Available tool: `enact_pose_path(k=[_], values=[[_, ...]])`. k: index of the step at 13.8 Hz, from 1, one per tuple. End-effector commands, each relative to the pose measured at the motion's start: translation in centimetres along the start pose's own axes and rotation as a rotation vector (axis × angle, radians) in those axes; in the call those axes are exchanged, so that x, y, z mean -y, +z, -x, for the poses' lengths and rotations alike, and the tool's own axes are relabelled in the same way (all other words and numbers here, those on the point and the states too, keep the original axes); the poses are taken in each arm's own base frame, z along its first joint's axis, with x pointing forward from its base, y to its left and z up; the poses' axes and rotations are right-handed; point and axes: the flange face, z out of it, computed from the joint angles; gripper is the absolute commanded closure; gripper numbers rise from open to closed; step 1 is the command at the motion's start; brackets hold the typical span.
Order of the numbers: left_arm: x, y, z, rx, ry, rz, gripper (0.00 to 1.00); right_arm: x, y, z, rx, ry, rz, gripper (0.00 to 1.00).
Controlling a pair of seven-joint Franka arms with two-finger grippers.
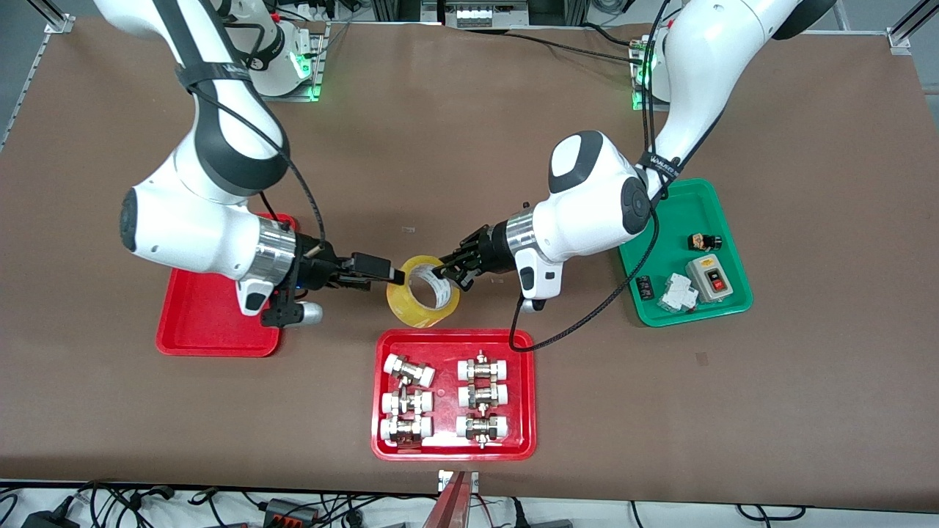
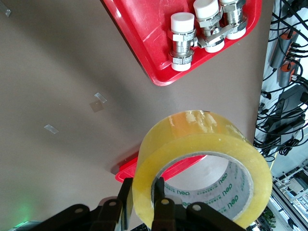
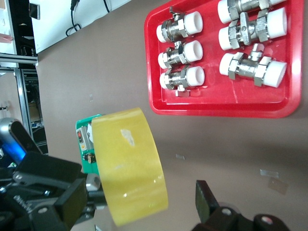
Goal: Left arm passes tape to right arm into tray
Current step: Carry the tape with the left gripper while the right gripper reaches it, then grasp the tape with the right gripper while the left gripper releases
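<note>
The yellow tape is next for my right gripper to grab by its ring's side (image 1: 400, 292). Then my right gripper should carry the tape into the plain red tray (image 1: 198, 326).
The yellow tape (image 1: 419, 302) hangs in the air over the table, just above the farther rim of the fittings tray. My left gripper (image 1: 449, 276) is shut on the roll's wall, one finger inside the core and one outside, as the left wrist view (image 2: 143, 198) shows on the tape (image 2: 192, 139). My right gripper (image 1: 395, 279) is open, with its fingers on either side of the tape (image 3: 127, 168) and a gap still showing in the right wrist view (image 3: 139, 204). The plain red tray (image 1: 198, 326) lies under the right arm's wrist and holds nothing that shows.
A red tray of white-capped metal fittings (image 1: 524, 389) lies nearer the front camera, below the tape. A green tray (image 1: 678, 213) with switches and small parts lies under the left arm. Bits of tape are stuck on the brown mat.
</note>
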Motion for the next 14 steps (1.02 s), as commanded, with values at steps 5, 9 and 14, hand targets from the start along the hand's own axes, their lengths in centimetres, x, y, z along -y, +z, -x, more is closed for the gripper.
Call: enact_pose_path(k=[5,9,14], values=[[-1.2,-0.1,-0.1,0.014,-0.002,0.034,0.99,0.9,1.0,-0.4,-0.023,-0.072,-0.020,0.65],[-1.3,-0.3,-0.3,0.011,-0.002,0.038,0.90,0.9,1.0,-0.4,-0.023,-0.063,-0.022,1.00],[-2.0,-1.8,-0.7,-0.003,0.010,0.058,0.00,1.1,0.8,-0.4,-0.025,-0.058,-0.023,1.00]])
